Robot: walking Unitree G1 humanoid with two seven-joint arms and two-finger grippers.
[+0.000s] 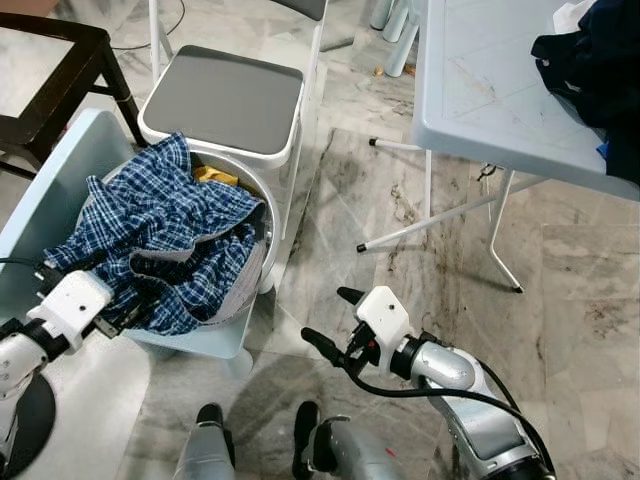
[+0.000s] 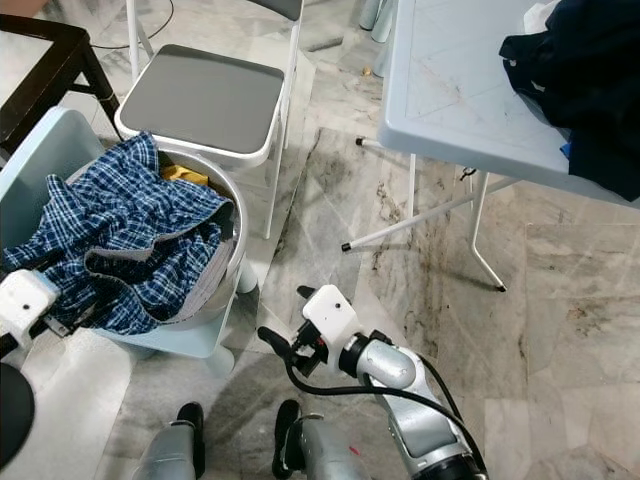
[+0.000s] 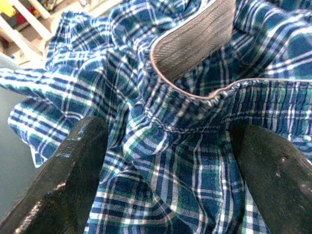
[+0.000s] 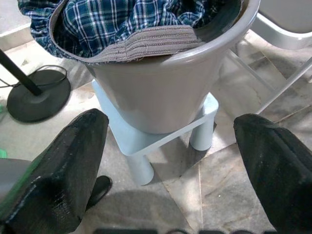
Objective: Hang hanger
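Next, my left gripper grabs the raised fold of its gathered edge (image 3: 168, 109), as the plaid waist garment lies slack.
A blue plaid waist garment is bunched in a grey bucket (image 1: 264, 250) and spills over its rim. My left gripper (image 1: 105, 300) is at the plaid waist garment's near-left side. In the left wrist view its two black fingers (image 3: 63, 185) stand wide apart, open, with plaid cloth (image 3: 170, 161) lying between them. My right gripper (image 1: 330, 318) hangs open above the marble floor to the right of the bucket, pointing at it. The right wrist view looks between those fingers (image 4: 63, 165) at the bucket wall (image 4: 161, 87), with nothing held.
The bucket rests on a pale blue stool (image 4: 146, 141). Behind it is a white chair with a grey seat (image 1: 225, 95). A folding table (image 1: 480, 80) at the right carries dark clothes (image 1: 600, 70). A dark wooden frame (image 1: 50, 60) and a black round base (image 4: 34, 100) are at the left.
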